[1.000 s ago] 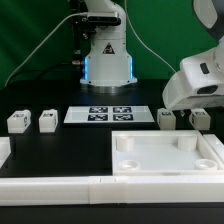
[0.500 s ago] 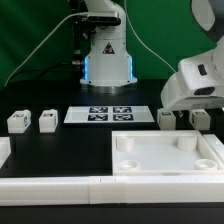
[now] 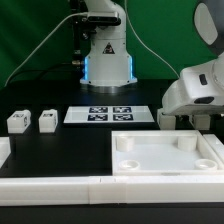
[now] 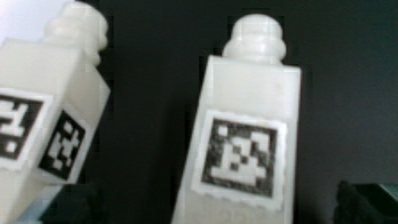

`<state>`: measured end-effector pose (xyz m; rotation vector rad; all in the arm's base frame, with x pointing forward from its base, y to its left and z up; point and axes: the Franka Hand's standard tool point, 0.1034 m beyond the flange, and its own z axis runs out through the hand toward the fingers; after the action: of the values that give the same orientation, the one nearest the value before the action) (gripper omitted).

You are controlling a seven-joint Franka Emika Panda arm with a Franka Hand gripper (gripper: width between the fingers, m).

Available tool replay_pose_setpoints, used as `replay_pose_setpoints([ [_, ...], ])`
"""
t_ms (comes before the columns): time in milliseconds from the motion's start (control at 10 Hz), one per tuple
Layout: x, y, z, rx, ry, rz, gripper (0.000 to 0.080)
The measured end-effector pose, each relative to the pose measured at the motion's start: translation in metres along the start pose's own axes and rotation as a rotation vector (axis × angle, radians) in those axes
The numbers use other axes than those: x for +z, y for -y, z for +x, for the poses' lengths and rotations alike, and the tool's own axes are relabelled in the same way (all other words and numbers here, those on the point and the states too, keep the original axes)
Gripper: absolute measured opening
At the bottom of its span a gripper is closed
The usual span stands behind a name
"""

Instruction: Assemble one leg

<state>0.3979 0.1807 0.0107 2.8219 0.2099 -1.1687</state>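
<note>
My fingers stand on either side of the tagged leg, so my gripper closes next, which would catch the leg.
Two legs (image 3: pixel 17 122) (image 3: pixel 47 121), small white blocks with marker tags, stand at the exterior view's left. My gripper (image 3: pixel 186 118) hangs low at the exterior view's right, over the spot beside the tray-like piece (image 3: pixel 165 155), and partly hides the legs there. In the wrist view a leg (image 4: pixel 249 130) with a round peg end and a tag lies between my dark fingertips (image 4: pixel 370 200), with a gap on each side. A second leg (image 4: pixel 45 110) lies beside it, outside the jaws. My gripper (image 4: pixel 222 205) is open around the middle leg.
The marker board (image 3: pixel 110 113) lies at the table's middle, in front of the robot base (image 3: pixel 107 55). Long white bars (image 3: pixel 60 187) run along the front edge. A white part (image 3: pixel 3 150) sits at the exterior view's far left edge.
My gripper has moved down and slightly to the exterior view's right, and now covers the two legs that showed under it before.
</note>
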Motion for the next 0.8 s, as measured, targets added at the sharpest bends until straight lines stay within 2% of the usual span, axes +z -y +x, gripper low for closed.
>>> replay_pose_setpoints([
  [500,0.0033,0.0006,0.0029,-0.001,-0.006,0.002,0.0649],
  [700,0.0034,0.0006,0.0030,-0.001,-0.006,0.002,0.0618],
  [800,0.0036,0.0006,0.0031,-0.001,-0.006,0.002,0.0440],
])
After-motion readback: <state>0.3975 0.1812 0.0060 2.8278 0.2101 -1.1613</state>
